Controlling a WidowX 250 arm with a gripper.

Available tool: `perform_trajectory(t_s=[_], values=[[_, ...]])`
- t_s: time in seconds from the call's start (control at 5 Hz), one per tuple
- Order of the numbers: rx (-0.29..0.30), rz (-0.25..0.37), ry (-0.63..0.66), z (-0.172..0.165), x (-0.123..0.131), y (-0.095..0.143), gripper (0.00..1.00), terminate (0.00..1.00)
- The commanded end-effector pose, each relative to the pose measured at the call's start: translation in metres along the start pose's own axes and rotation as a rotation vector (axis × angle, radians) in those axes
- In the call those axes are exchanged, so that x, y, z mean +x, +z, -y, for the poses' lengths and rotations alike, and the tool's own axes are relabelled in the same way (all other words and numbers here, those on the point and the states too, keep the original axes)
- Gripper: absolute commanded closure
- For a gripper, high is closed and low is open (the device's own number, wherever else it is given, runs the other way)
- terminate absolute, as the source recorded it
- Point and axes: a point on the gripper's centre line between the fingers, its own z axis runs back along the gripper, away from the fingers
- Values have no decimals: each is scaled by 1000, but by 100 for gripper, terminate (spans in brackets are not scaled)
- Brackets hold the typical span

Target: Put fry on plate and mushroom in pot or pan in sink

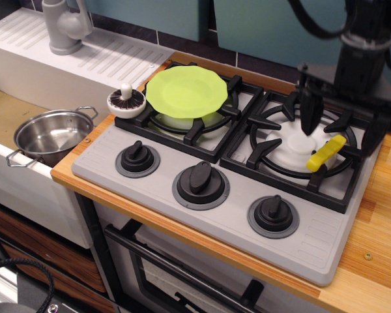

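My gripper grips the yellow fry by its crinkle-cut middle next, to move it onto the lime-green plate.
The yellow crinkle-cut fry lies on the right burner grate. My black gripper hangs open just above it, one finger on the fry's left and the other on its far right. The lime-green plate rests on the left burner. The mushroom lies cap down, stem up, at the stove's back left corner, beside the plate. The shiny steel pot stands empty in the sink at the left.
A grey faucet and a ribbed white drainboard are behind the sink. Three black stove knobs line the stove's front. A wooden counter runs along the right.
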Motion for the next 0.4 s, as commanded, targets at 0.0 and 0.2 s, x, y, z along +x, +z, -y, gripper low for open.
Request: perform_trajectory(t_s=[0.0, 0.2], values=[[0, 68, -23, -2, 12, 5, 0, 0], [-10, 73, -30, -2, 12, 1, 0, 0]])
